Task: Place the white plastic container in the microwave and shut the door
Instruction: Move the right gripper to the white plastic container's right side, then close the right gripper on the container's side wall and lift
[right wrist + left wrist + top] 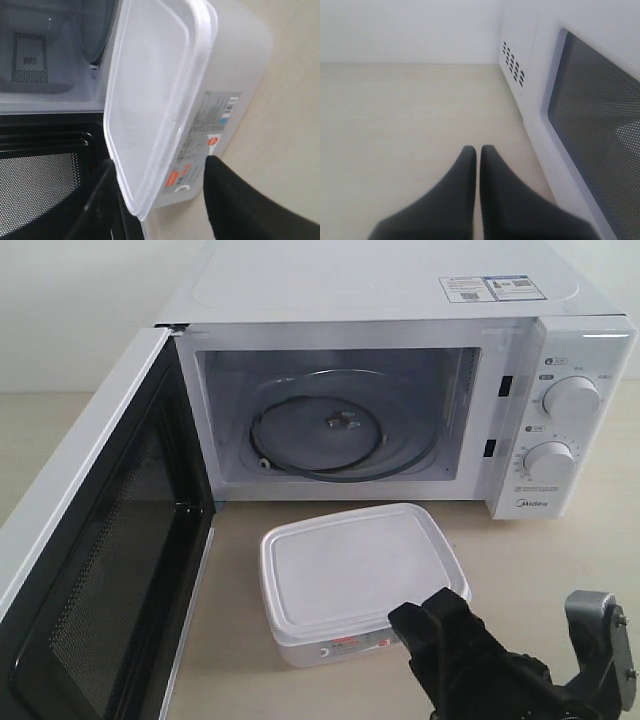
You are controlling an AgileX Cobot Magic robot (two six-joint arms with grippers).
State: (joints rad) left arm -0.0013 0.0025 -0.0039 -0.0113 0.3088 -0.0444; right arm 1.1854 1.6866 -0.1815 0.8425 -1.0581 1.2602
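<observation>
The right gripper picks up the white plastic container [350,575] by its lidded rim along the labeled side next, to lift it into the microwave.
The white plastic container [350,575] lies flat on the table in front of the microwave [380,290], lid on, red-and-white label facing the camera. The door [90,540] stands swung wide to the left, and the glass turntable [330,435] shows inside. My right gripper [430,612] is open at the container's near right corner. In the right wrist view one end of the container [160,95] shows between that gripper's [159,160] spread fingers. My left gripper [478,148] is shut on nothing, well above the table beside the door's outer face [600,130].
Two round knobs [570,398] are on the microwave's right panel. The open door blocks the left front of the table. Bare table lies right of the container and in front of the control panel. Side vents [512,62] show in the left wrist view.
</observation>
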